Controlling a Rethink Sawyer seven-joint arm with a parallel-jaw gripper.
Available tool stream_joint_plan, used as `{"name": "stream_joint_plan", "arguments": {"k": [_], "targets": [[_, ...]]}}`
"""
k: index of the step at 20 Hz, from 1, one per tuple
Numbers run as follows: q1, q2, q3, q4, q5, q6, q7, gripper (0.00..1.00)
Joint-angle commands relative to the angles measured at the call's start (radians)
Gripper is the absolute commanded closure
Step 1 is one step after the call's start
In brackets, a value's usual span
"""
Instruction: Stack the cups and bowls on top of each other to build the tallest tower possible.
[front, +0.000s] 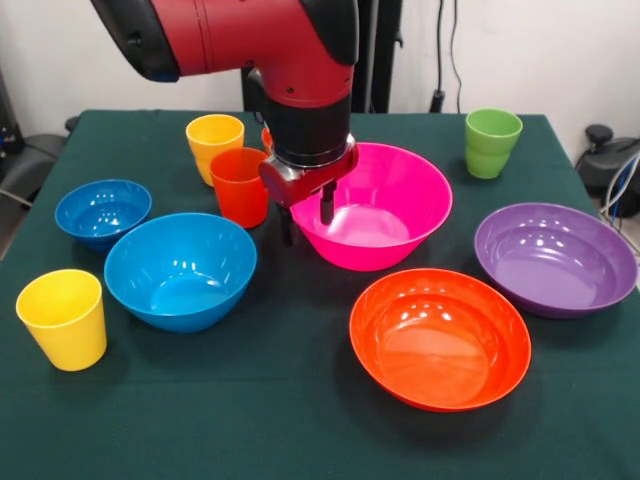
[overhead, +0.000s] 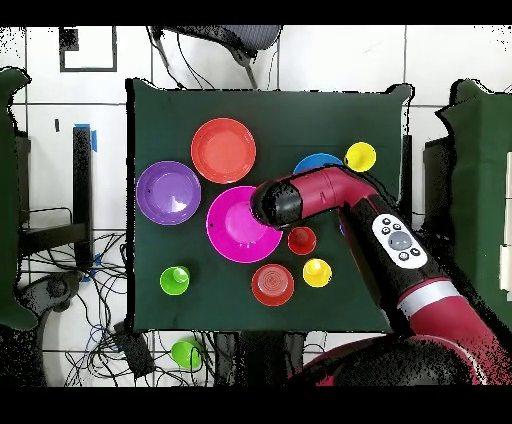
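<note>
The large pink bowl (front: 385, 205) has a round body far wider than the gripper's open fingers, so the gripper needs to grab it by its thin rim (front: 301, 220) next.
My gripper (front: 307, 217) is open and hangs over the left rim of the large pink bowl (front: 385, 205), one finger inside the rim and one outside. The orange-red cup (front: 240, 187) and a yellow cup (front: 214, 143) stand just left of it. The medium blue bowl (front: 180, 270), small blue bowl (front: 102, 212) and second yellow cup (front: 63, 318) are further left. The wide orange bowl (front: 440, 338), purple bowl (front: 555, 258) and green cup (front: 491, 142) are to the right. The small orange bowl (overhead: 272, 284) shows in the overhead view. Every piece stands alone.
The green table (front: 300, 420) carries all pieces. In the overhead view my arm (overhead: 330, 195) covers the gripper, part of the medium blue bowl (overhead: 318, 163) and the small blue bowl. A green object (overhead: 186, 352) lies on the floor among cables.
</note>
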Motion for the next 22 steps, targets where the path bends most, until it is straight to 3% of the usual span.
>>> {"name": "stream_joint_plan", "arguments": {"k": [1, 7, 13, 14, 22], "targets": [[0.007, 0.102, 0.009, -0.01, -0.072, 0.003, -0.253, 0.0], [0.025, 0.144, -0.012, -0.046, -0.035, 0.118, -0.268, 0.0], [0.016, 0.148, -0.009, -0.044, -0.043, 0.143, -0.295, 0.0], [0.014, 0.149, -0.005, -0.043, -0.048, 0.142, -0.294, 1.0], [0.012, 0.141, -0.005, -0.032, -0.065, 0.122, -0.298, 1.0]]}}
